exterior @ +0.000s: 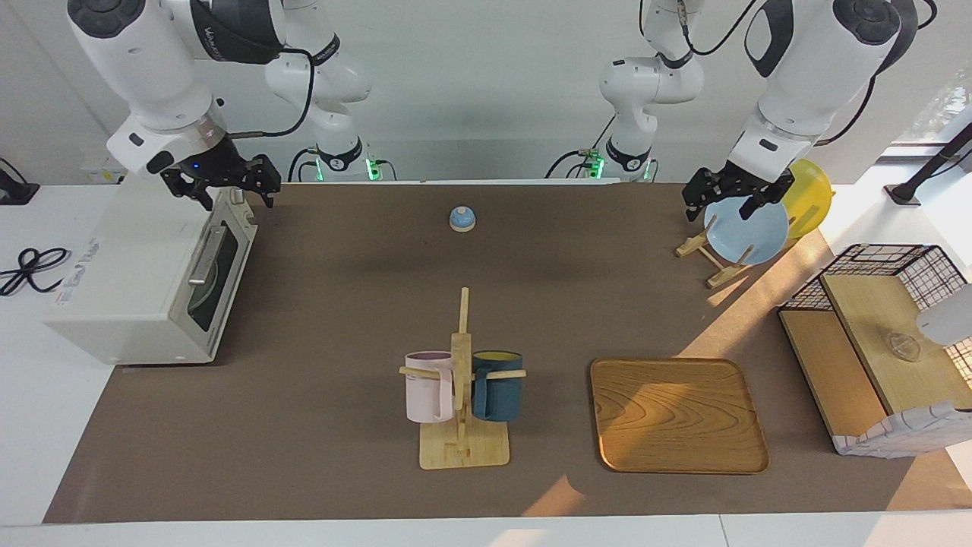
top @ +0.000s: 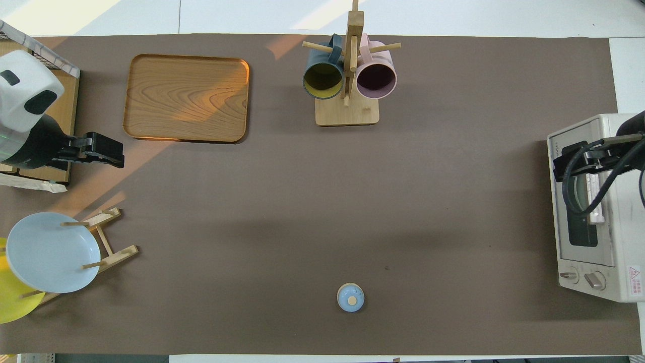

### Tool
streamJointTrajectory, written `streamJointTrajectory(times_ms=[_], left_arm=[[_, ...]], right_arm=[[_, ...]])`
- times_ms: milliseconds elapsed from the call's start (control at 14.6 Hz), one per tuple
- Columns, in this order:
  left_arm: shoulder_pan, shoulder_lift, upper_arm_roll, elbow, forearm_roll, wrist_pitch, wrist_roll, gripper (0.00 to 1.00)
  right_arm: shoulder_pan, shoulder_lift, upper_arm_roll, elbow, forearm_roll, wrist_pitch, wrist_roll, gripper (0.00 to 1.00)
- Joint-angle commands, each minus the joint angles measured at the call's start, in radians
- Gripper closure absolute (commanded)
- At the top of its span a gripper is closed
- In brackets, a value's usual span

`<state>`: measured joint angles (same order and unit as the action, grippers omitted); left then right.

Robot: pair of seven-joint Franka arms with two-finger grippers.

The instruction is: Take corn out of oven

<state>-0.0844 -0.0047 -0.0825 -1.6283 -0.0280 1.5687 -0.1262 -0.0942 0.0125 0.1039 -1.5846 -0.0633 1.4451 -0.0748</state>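
Note:
My right gripper grabs the silver bar handle (top: 595, 198) next, since the oven door is shut flat and only that handle stands out.
The off-white oven (exterior: 129, 296) stands at the right arm's end of the table, and its dark glass door (exterior: 216, 270) with the silver bar handle (exterior: 205, 256) is shut. It also shows in the overhead view (top: 617, 212). The corn is hidden; I see it in neither view. My right gripper (exterior: 235, 194) is open and empty, up in the air over the oven's top edge by the door (top: 559, 169). My left gripper (exterior: 721, 207) is open and empty, raised over the plate rack at the left arm's end (top: 120, 155).
A wooden rack (exterior: 461, 380) holds a pink mug (exterior: 429, 387) and a dark blue mug (exterior: 497, 385). A wooden tray (exterior: 676, 415) lies beside it. A plate rack holds a blue plate (exterior: 748, 232) and a yellow plate (exterior: 809, 197). A small blue bell (exterior: 462, 219) and a black wire basket (exterior: 881, 334) are there too.

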Motion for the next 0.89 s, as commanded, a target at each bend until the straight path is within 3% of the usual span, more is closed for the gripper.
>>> streamJointTrajectory(times_ms=[0, 478, 546, 615, 683, 820], left_arm=[[0.014, -0.024, -0.01, -0.024, 0.016, -0.002, 0.006, 0.0], [0.014, -0.024, -0.01, -0.024, 0.016, -0.003, 0.006, 0.0], [0.014, -0.024, -0.01, -0.024, 0.016, -0.003, 0.006, 0.0], [0.014, -0.024, -0.01, -0.024, 0.016, -0.003, 0.006, 0.0], [0.014, -0.024, -0.01, -0.024, 0.016, -0.003, 0.005, 0.0], [0.014, -0.024, -0.01, -0.024, 0.016, -0.003, 0.006, 0.0]], right_arm=[[-0.004, 0.012, 0.002, 0.023, 0.011, -0.011, 0.017, 0.0], [-0.024, -0.002, 0.002, -0.009, 0.01, 0.012, -0.019, 0.0], [-0.022, -0.014, 0.0, -0.043, 0.01, 0.044, -0.037, 0.35], [-0.028, -0.038, -0.001, -0.098, 0.008, 0.099, -0.042, 0.83], [-0.042, -0.072, -0.001, -0.189, -0.006, 0.173, -0.043, 1.0], [-0.055, -0.132, -0.003, -0.337, -0.047, 0.298, -0.048, 1.0]])
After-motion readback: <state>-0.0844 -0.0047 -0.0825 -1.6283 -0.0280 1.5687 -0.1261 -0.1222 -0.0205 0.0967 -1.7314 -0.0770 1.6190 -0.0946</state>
